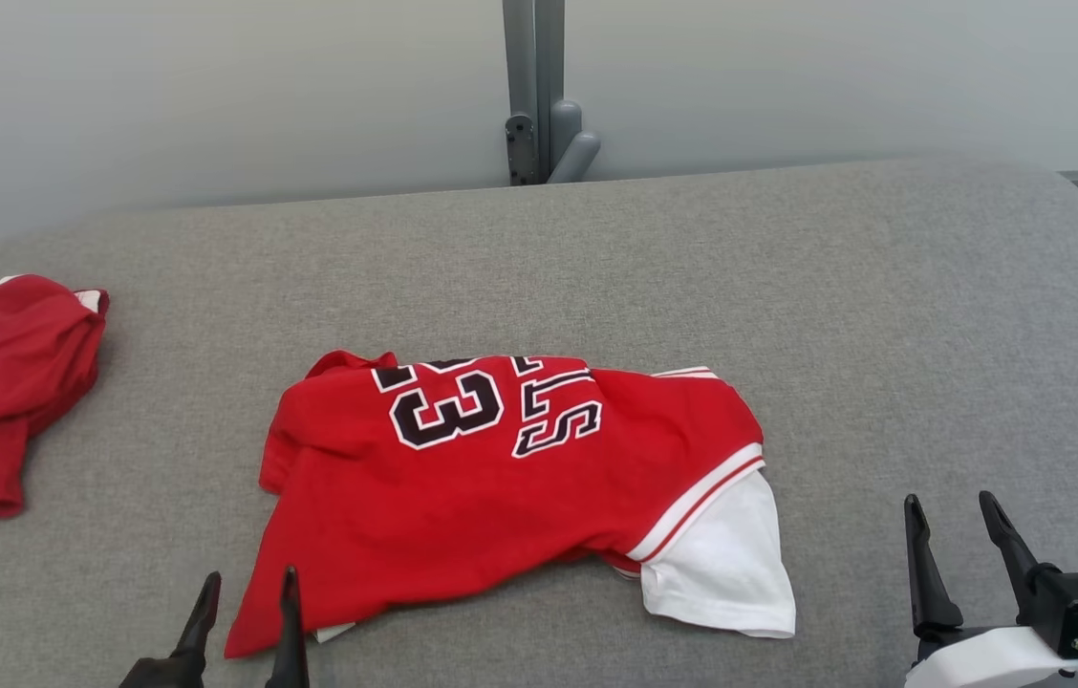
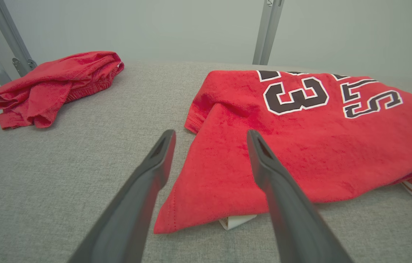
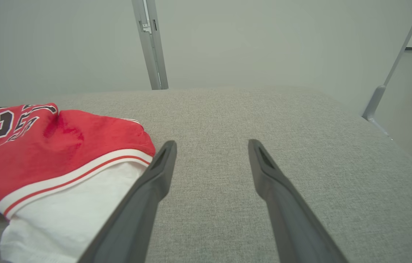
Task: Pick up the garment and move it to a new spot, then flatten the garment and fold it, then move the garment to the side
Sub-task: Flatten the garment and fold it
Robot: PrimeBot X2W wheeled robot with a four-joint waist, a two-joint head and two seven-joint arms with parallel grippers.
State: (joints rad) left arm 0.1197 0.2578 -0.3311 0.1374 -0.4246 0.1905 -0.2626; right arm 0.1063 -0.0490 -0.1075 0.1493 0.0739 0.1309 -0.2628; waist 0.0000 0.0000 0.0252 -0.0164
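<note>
I should grab the garment next with my left gripper by its red hem corner (image 1: 246, 640), where the edge of the hem sticks out, because the garment's body (image 1: 420, 505) is loose and wide.
A red garment (image 1: 501, 487) with black-and-white numerals and a white sleeve lies loosely crumpled in the middle of the grey padded table (image 1: 883, 315). My left gripper (image 1: 250, 585) stands open at the bottom left, its fingers above the garment's near left corner. In the left wrist view the garment (image 2: 301, 146) lies under and beyond the open fingers (image 2: 155, 164). My right gripper (image 1: 950, 508) is open at the lower right, off to the right of the white sleeve (image 3: 63, 215), holding nothing. The right wrist view has that gripper (image 3: 211, 144) above bare fabric.
A second red cloth (image 1: 4, 382) lies bunched at the table's left edge, also in the left wrist view as a red cloth (image 2: 52, 84). A grey post (image 1: 534, 91) stands behind the table's far edge. The table's right edge (image 3: 381, 124) drops off near the right gripper.
</note>
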